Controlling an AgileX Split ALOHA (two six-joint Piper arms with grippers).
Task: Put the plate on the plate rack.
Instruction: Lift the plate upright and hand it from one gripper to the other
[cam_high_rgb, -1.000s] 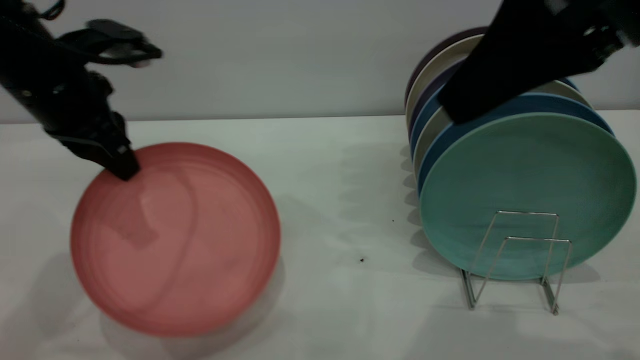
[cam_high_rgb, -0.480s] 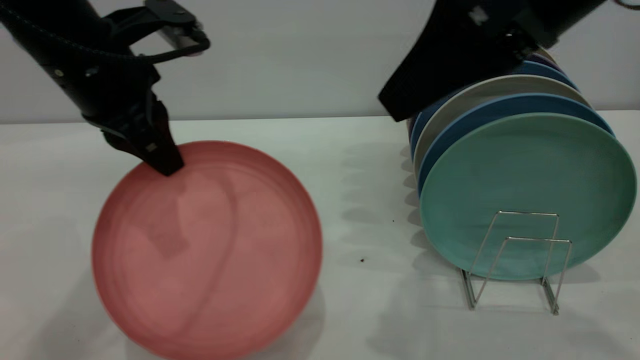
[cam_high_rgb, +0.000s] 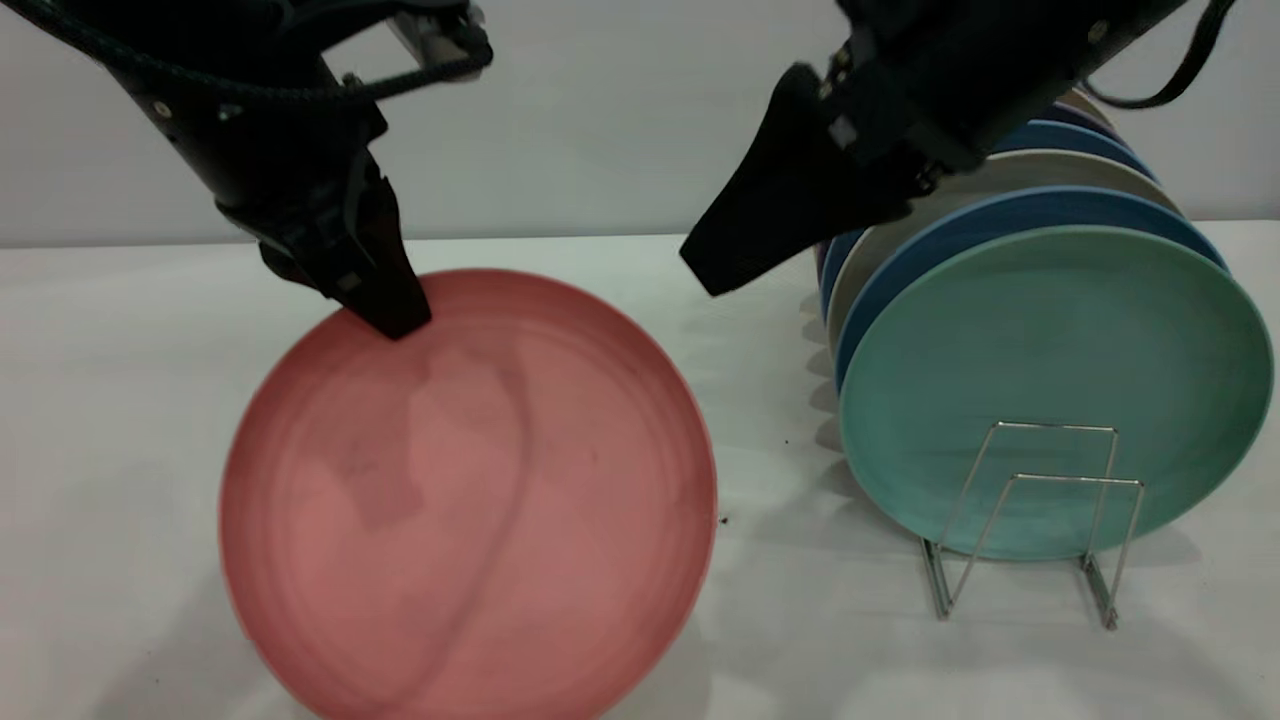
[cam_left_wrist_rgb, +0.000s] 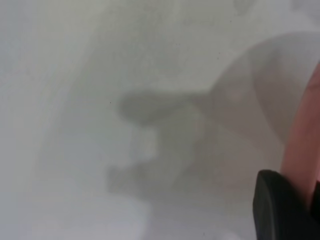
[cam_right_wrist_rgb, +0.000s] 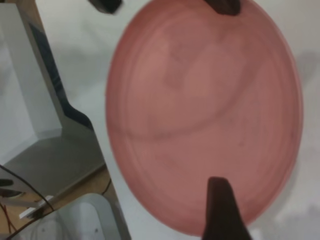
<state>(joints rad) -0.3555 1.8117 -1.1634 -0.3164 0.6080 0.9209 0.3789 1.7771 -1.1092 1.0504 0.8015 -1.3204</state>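
I will next use my right gripper to grab the salmon-pink plate by its rim (cam_high_rgb: 621, 322), so that I can carry it on to the plate rack (cam_high_rgb: 1030, 520).
The salmon-pink plate (cam_high_rgb: 470, 500) hangs tilted above the table at left centre, its face toward the camera. My left gripper (cam_high_rgb: 395, 320) is shut on its upper rim. In the left wrist view the plate's rim (cam_left_wrist_rgb: 306, 135) shows beside one dark finger (cam_left_wrist_rgb: 280, 205). My right gripper (cam_high_rgb: 720, 265) hovers just right of the plate's upper edge, apart from it. The right wrist view shows the whole plate (cam_right_wrist_rgb: 200, 110). The silver wire plate rack (cam_high_rgb: 1030, 520) stands at the right with two bare front dividers.
A teal-green plate (cam_high_rgb: 1050, 380) stands foremost in the rack, with blue (cam_high_rgb: 1000, 215) and grey plates packed behind it. The right arm reaches over these plates. White table (cam_high_rgb: 780, 620) lies between the pink plate and the rack.
My left gripper has carried the pink plate rightward toward the rack. My right gripper has swung left and down from above the racked plates toward the pink plate's edge.
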